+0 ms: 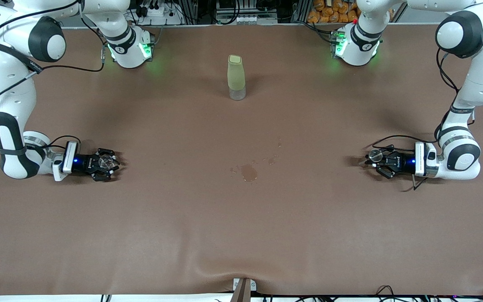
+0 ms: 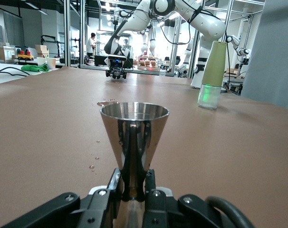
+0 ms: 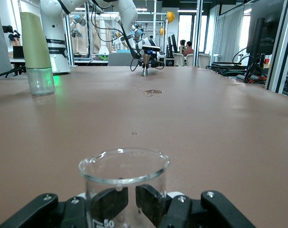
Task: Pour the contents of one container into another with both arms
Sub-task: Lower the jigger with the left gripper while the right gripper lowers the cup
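The beaker stands upright, low on the brown mat in the front view, so it is time for my right gripper to release the glass beaker, and it would stand.
My left gripper (image 1: 373, 160) lies low at the left arm's end of the table. It is shut on the narrow waist of a shiny steel cone cup (image 1: 375, 155), which stands upright with its mouth up. In the left wrist view that cup (image 2: 134, 123) rises straight out of the left gripper (image 2: 133, 183). My right gripper (image 1: 108, 163) lies low at the right arm's end, shut on a small clear glass beaker (image 1: 107, 160). In the right wrist view the beaker (image 3: 122, 175), marked 50, sits upright in the right gripper (image 3: 129, 202), and I see no liquid in it.
A tall pale green bottle with a clear base (image 1: 236, 77) stands mid-table near the robots' bases. A small wet puddle (image 1: 248, 172) and a few drops lie between the two grippers. The brown mat has a ridge at the front edge (image 1: 241, 272).
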{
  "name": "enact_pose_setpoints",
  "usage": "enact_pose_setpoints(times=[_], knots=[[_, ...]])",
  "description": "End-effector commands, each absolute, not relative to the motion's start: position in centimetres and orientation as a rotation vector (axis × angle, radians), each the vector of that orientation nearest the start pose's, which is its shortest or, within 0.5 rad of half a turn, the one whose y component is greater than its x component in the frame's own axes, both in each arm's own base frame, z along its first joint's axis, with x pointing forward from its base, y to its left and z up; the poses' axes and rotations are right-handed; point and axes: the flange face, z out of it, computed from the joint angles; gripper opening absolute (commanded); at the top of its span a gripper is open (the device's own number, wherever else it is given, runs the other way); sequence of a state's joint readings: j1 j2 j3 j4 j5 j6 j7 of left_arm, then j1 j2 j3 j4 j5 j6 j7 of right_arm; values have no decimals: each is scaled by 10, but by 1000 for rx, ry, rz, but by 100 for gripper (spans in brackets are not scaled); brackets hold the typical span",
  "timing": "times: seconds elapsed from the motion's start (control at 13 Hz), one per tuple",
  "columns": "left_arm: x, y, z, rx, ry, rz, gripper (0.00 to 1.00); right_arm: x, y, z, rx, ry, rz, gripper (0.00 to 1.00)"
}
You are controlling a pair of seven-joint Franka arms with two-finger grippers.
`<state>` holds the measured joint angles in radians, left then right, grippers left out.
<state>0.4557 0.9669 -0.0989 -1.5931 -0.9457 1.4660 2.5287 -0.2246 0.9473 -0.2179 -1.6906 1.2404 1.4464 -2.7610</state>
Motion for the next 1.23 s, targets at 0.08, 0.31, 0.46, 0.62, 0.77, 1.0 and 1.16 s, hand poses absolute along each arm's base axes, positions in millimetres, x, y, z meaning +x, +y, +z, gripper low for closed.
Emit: enact_pose_setpoints(times=[0.08, 0.31, 0.46, 0.62, 0.77, 1.0, 1.16], knots=[[570, 119, 78, 1189, -1398, 953, 100, 555, -139, 54, -1281, -1528, -1217, 8], [569, 119, 78, 1196, -1391, 937, 100, 556, -139, 55, -1286, -1519, -1211, 34], [568, 122, 79, 1207, -1381, 900, 100, 555, -139, 55, -1284, -1515, -1213, 68], [563, 138, 82, 1250, -1356, 838, 100, 554, -142, 56, -1286, -1507, -1217, 100], [558, 167, 90, 1329, -1321, 761, 100, 555, -144, 60, -1288, -1513, -1218, 100], [562, 217, 113, 1441, -1292, 735, 100, 557, -146, 67, -1327, -1470, -1164, 100], [566, 233, 125, 1510, -1242, 693, 100, 556, -160, 78, -1404, -1424, -1074, 100]])
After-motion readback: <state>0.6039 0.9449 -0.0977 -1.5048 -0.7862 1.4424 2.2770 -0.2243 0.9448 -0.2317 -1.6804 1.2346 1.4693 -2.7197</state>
